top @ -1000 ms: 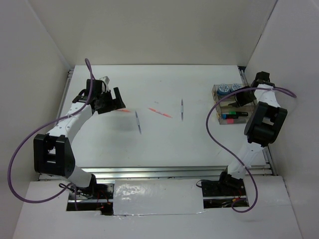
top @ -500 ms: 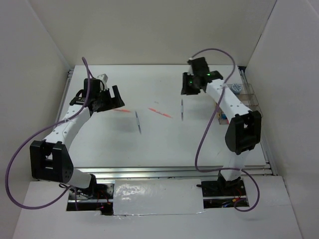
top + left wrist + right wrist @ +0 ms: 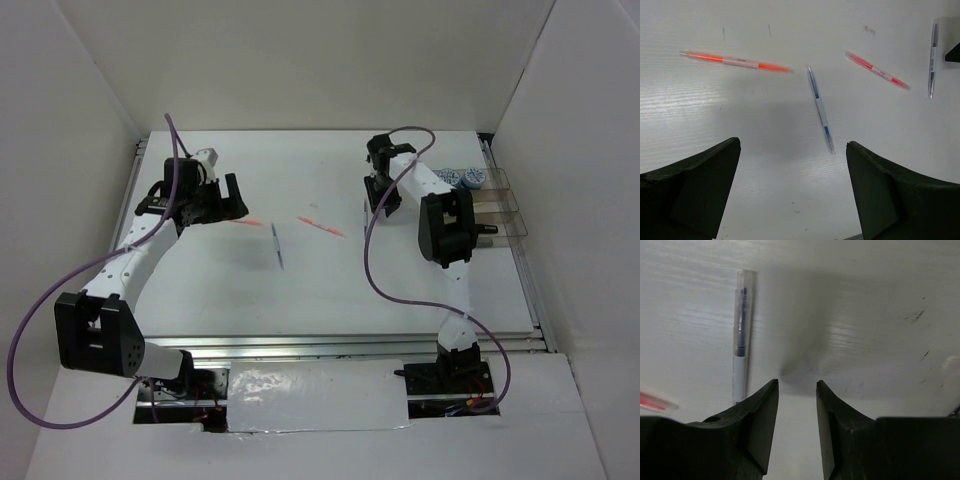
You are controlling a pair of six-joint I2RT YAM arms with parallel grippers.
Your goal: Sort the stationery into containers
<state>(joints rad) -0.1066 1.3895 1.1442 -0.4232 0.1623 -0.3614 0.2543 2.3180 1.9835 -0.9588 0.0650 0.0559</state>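
Note:
The thin pen should next be grabbed across its white middle (image 3: 366, 221) (image 3: 739, 380) by the right gripper. Both ends of the pen then stay free to lay into the tray's compartment.
My left gripper (image 3: 226, 202) (image 3: 792, 145) is open and empty, hovering above the table's left part. Ahead of it lie an orange stick (image 3: 245, 222) (image 3: 735, 61), a thin silver pen with blue inside (image 3: 277, 243) (image 3: 820, 109) and a second orange stick (image 3: 322, 226) (image 3: 877, 71). My right gripper (image 3: 377, 200) (image 3: 797, 383) is low over the table, jaws a little apart and empty. Another thin pen (image 3: 741, 335) (image 3: 932, 57) lies just left of its fingers. The clear organiser tray (image 3: 505, 190) stands at the right, with two blue-white tape rolls (image 3: 461, 177) in its far compartment.
White walls close in the table on the left, back and right. My right arm's forearm (image 3: 445, 225) crosses in front of the tray and hides most of its near compartments. A metal rail runs along the near edge (image 3: 340, 345).
My right arm has swung left from the tray to the middle of the table and come down beside the pen. My left gripper has barely moved.

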